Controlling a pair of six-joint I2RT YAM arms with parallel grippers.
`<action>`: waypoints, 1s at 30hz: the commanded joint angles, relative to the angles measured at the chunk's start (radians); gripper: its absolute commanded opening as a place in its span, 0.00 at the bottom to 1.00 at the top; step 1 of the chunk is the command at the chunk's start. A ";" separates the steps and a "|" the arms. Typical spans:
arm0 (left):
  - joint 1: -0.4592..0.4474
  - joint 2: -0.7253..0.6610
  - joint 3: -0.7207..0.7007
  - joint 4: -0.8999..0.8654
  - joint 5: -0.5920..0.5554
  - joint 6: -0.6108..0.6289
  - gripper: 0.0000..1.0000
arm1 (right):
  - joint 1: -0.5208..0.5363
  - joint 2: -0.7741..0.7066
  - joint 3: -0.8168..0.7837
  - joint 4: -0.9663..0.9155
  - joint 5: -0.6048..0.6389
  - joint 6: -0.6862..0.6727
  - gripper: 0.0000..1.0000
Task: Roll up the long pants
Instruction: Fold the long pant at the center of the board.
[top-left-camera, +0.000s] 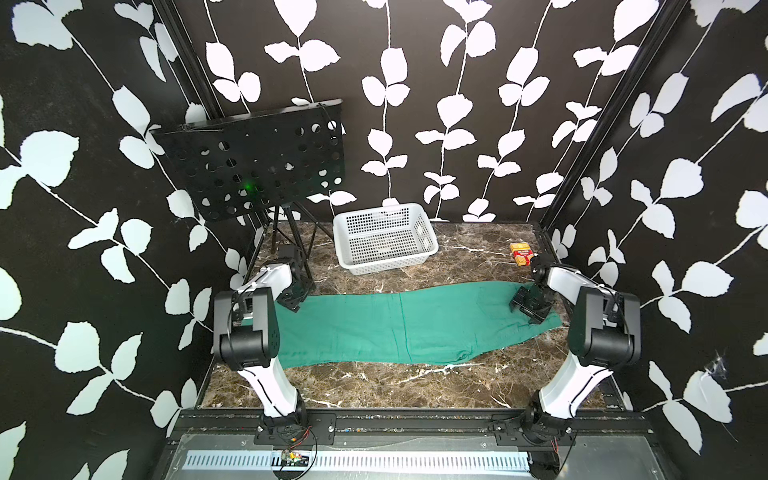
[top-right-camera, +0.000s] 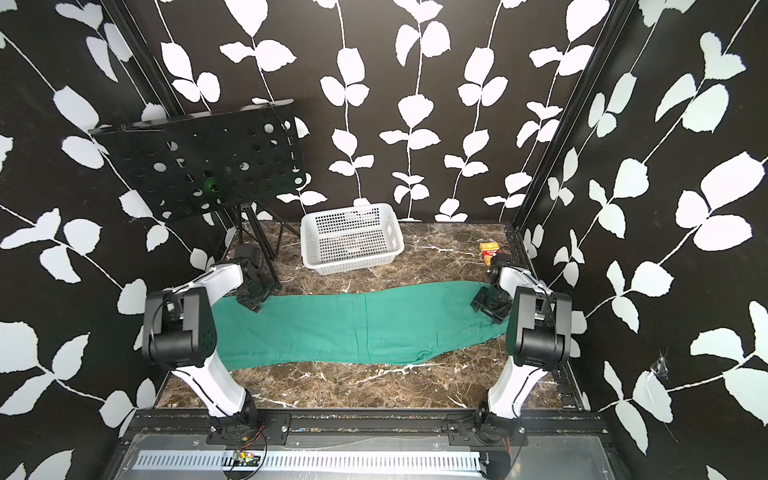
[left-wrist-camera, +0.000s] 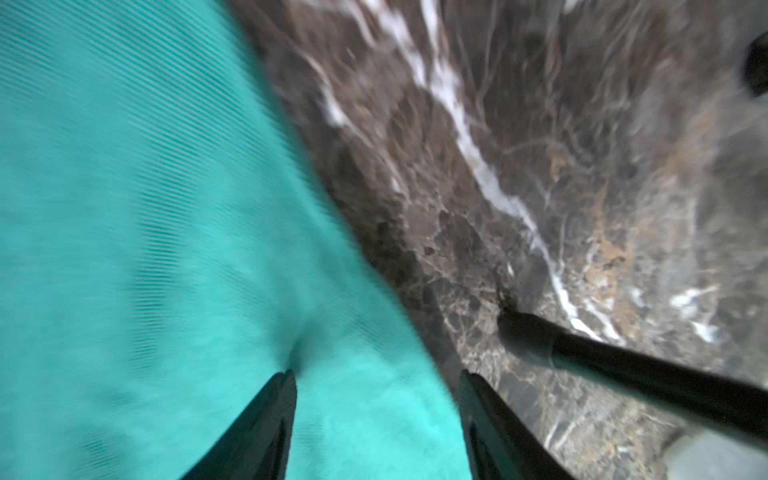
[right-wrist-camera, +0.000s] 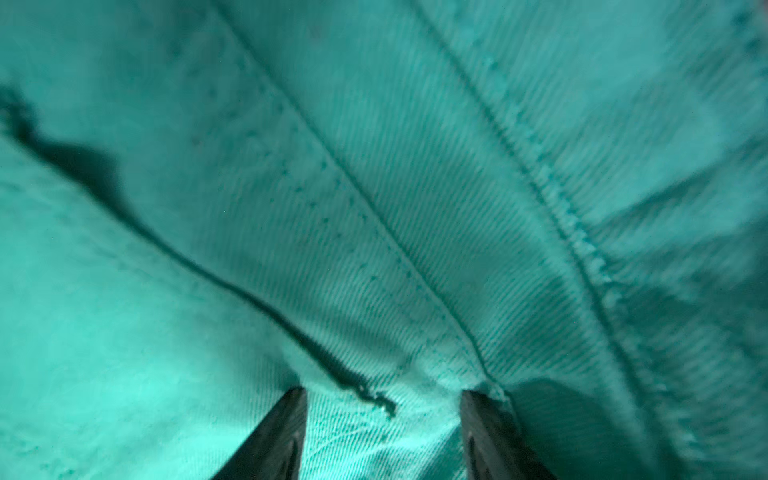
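Note:
The long pants (top-left-camera: 395, 324) need their far end folded over for rolling. My left gripper needs to grab them next by the back corner of that far end.
The long pants (top-left-camera: 395, 324) are teal-green cloth lying flat, stretched left to right across the marble table (top-left-camera: 374, 386), and show in both top views. My left gripper (top-left-camera: 291, 301) is down over their back edge, in from the left end. In the left wrist view it (left-wrist-camera: 378, 378) stands open, one fingertip just above the cloth (left-wrist-camera: 145, 228) and the other at the cloth's edge by the marble. My right gripper (top-left-camera: 525, 309) is down on the pants' right end. The right wrist view shows it (right-wrist-camera: 384, 395) open, both tips pushing into seamed fabric (right-wrist-camera: 374, 187), with cloth lying unpinched between them.
A white basket (top-left-camera: 384, 239) sits at the back middle. A black perforated music stand (top-left-camera: 257, 166) rises at the back left, and one tripod leg (left-wrist-camera: 623, 365) lies close beside my left gripper. A small yellow-red box (top-left-camera: 521, 252) sits back right, behind my right arm.

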 joint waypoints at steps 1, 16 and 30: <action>0.067 -0.175 -0.077 -0.086 -0.045 0.023 0.65 | -0.002 -0.095 -0.036 0.029 0.049 0.004 0.66; 0.623 -0.548 -0.493 -0.005 0.113 0.214 0.69 | -0.004 -0.177 -0.091 0.008 -0.027 -0.023 0.69; 0.696 -0.340 -0.467 0.131 0.144 0.312 0.60 | -0.013 -0.265 -0.143 0.007 -0.035 -0.029 0.68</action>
